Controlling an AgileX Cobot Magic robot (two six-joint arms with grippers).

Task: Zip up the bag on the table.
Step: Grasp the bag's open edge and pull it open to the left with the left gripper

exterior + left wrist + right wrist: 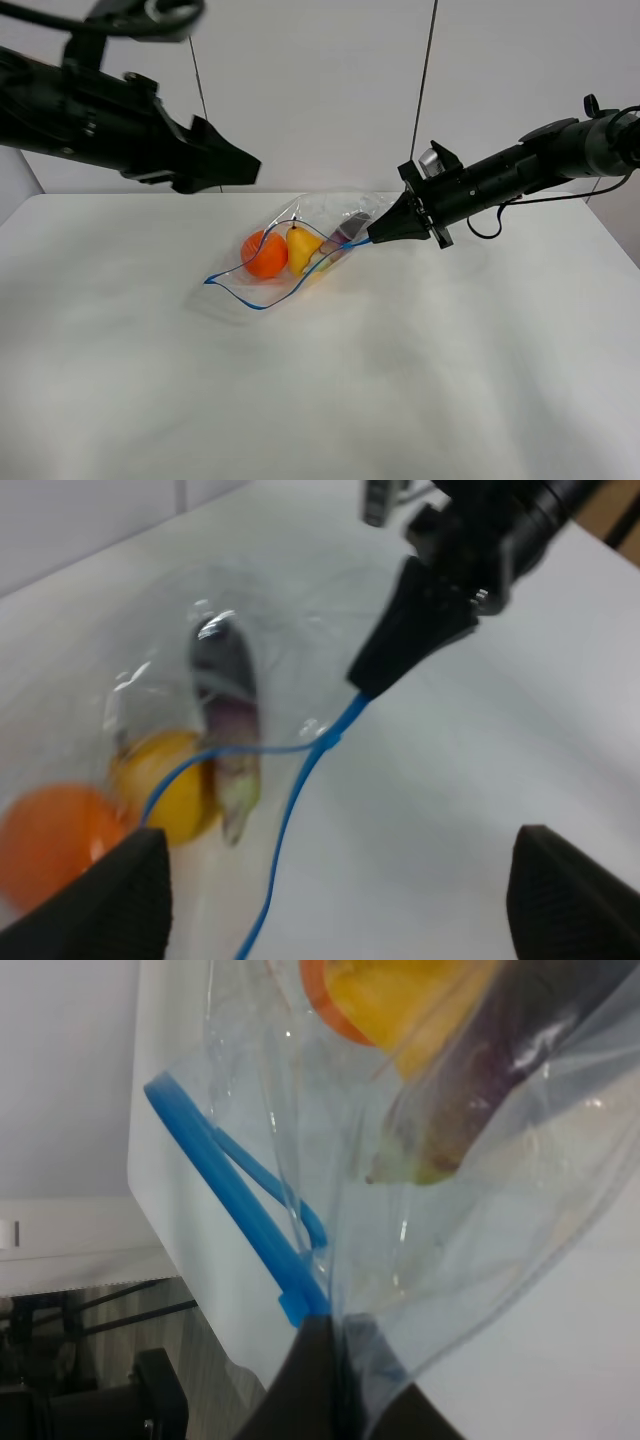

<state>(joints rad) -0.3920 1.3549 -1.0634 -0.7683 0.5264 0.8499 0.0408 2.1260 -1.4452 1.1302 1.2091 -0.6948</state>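
Observation:
My left gripper needs to reach the blue seal strip [262,305] and grab its slider near my right gripper, where both halves meet, to zip up the bag.
The bag [322,212] lies in the middle of the table [420,380]; it is clear plastic with a wavy blue seal strip [262,305] along its open near edge. An orange item [264,254], a yellow one [301,250] and a dark purple one [350,228] show through it. My right gripper [374,238] is shut on the right end of the seal strip [250,1230]; its closed tip [335,1340] pinches the plastic. It also shows in the left wrist view [368,678]. My left gripper [245,167] hovers above and in front of the bag, to its left, open and empty [345,890].
A white wall stands behind the table. Two thin dark seams run down the wall at the back. The right arm's cable loops near the table's back right [490,225]. The table's edge and a dark stand [150,1400] show in the right wrist view.

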